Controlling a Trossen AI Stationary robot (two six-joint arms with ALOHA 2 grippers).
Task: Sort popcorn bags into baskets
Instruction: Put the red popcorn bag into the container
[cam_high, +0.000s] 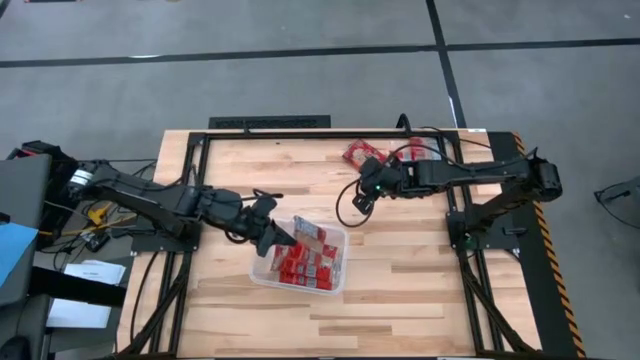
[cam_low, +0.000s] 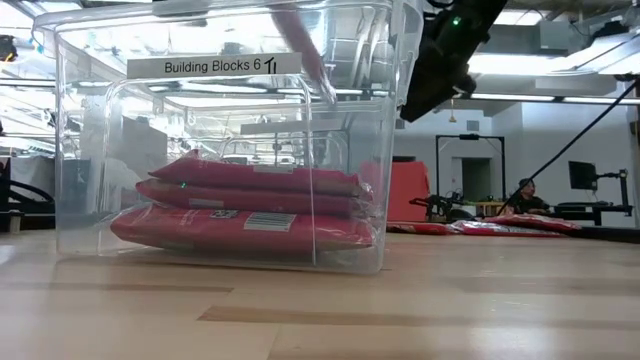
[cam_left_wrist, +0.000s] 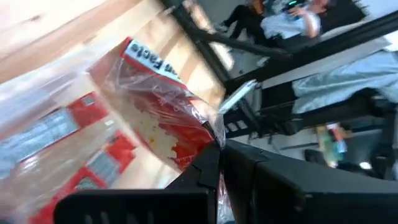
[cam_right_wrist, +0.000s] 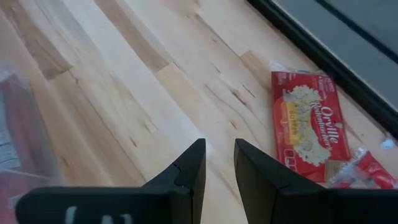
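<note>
My left gripper keeps holding the red bag for now until it is lower, since the red bag's labelled end (cam_high: 308, 229) sticks up past the tub's far rim (cam_high: 335, 226).
A clear plastic tub (cam_high: 338, 262) sits mid-table, and several red popcorn bags (cam_high: 300, 264) lie flat and stacked in it (cam_low: 240, 205). My left gripper (cam_high: 281, 238) hangs over the tub's left side, shut on another red bag (cam_high: 308, 232). My right gripper (cam_high: 359, 200) hovers open and empty over bare wood to the right of the tub (cam_right_wrist: 217, 149). More red bags (cam_high: 362, 152) lie flat near the table's far edge, one of them in the right wrist view (cam_right_wrist: 308, 124). My left gripper pinches the red bag by the crimped edge of its clear wrapper (cam_left_wrist: 210, 132) between its two fingers (cam_left_wrist: 205, 165). The fingers come from the table's left, slanting downward. The bag (cam_left_wrist: 155, 112) sticks out beyond the fingertips, lifted over the tub's open top.
The tub carries a label reading "Building Blocks 6" (cam_low: 212, 66). A black frame (cam_high: 270, 123) runs along the table's far edge, with cables near the loose bags (cam_high: 420, 152). Bare wood lies on the near side and right of the tub. People sit in the room beyond (cam_low: 522, 195).
</note>
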